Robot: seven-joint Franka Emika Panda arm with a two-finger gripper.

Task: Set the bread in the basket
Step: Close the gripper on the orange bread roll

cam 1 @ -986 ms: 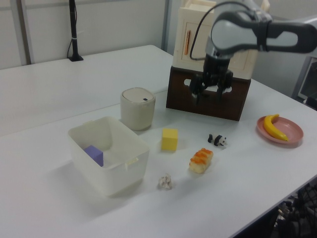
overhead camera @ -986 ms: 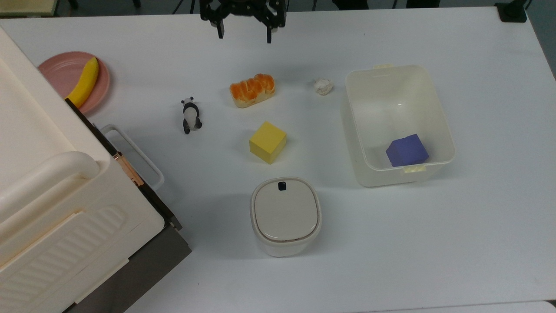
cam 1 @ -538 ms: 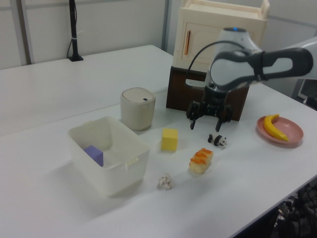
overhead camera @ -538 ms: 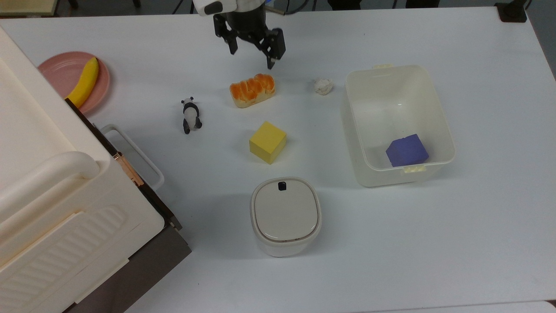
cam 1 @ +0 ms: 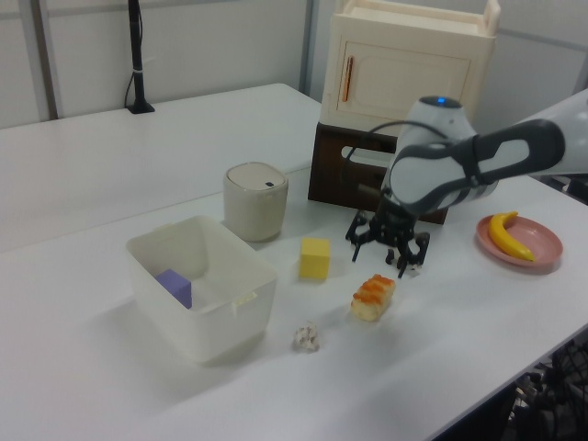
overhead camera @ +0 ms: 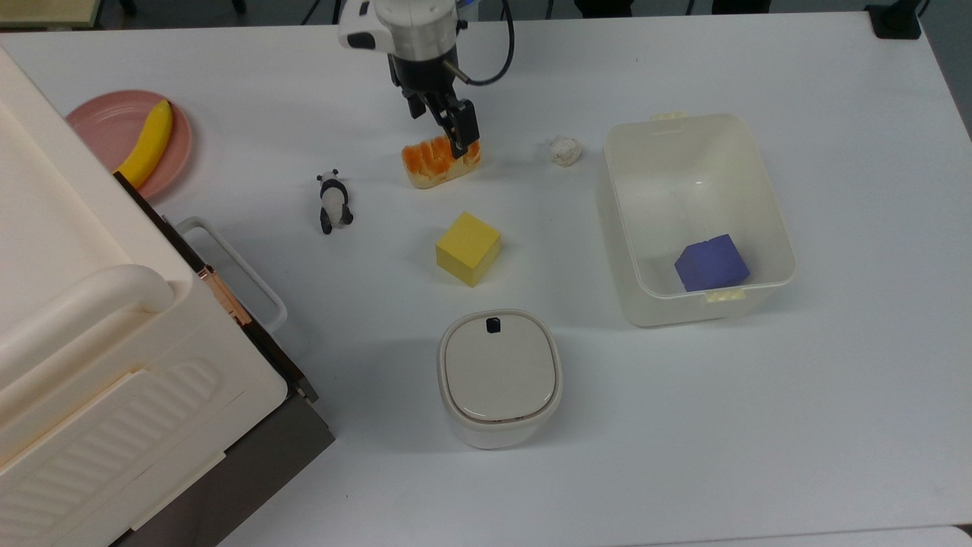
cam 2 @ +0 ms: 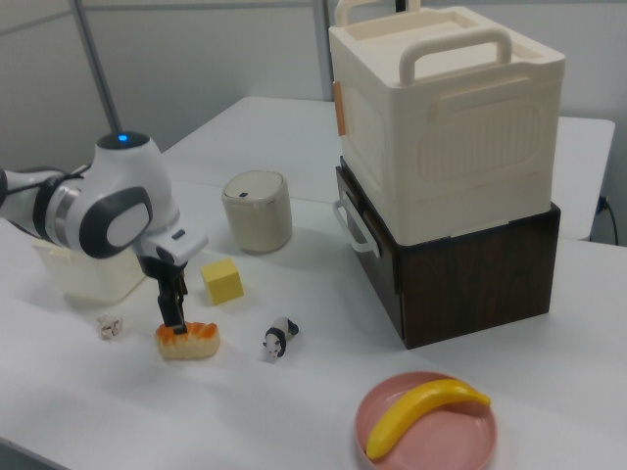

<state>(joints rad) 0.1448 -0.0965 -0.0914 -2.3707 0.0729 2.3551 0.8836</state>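
My gripper takes hold of the small loaf by its orange-brown lobed top next, to put the bread in the basket.
The bread, a small loaf with an orange-brown lobed top, lies on the white table; it also shows as the bread and the bread. My gripper hangs open just over the loaf, one black finger overlapping its right end in the top view. The gripper stands a little above the loaf, fingers spread, nothing held. One finger only seems to touch the loaf's top in the right view. The basket, a translucent white tub, stands at the top view's right with a blue cube inside.
A whitish lumpy ball lies between loaf and basket. A yellow cube, a panda figure and a lidded cream container stand nearby. A banana on a pink plate and a large cream box fill the top view's left.
The gripper has come almost straight down onto the bread, staying open. The bread and the other objects have not moved.
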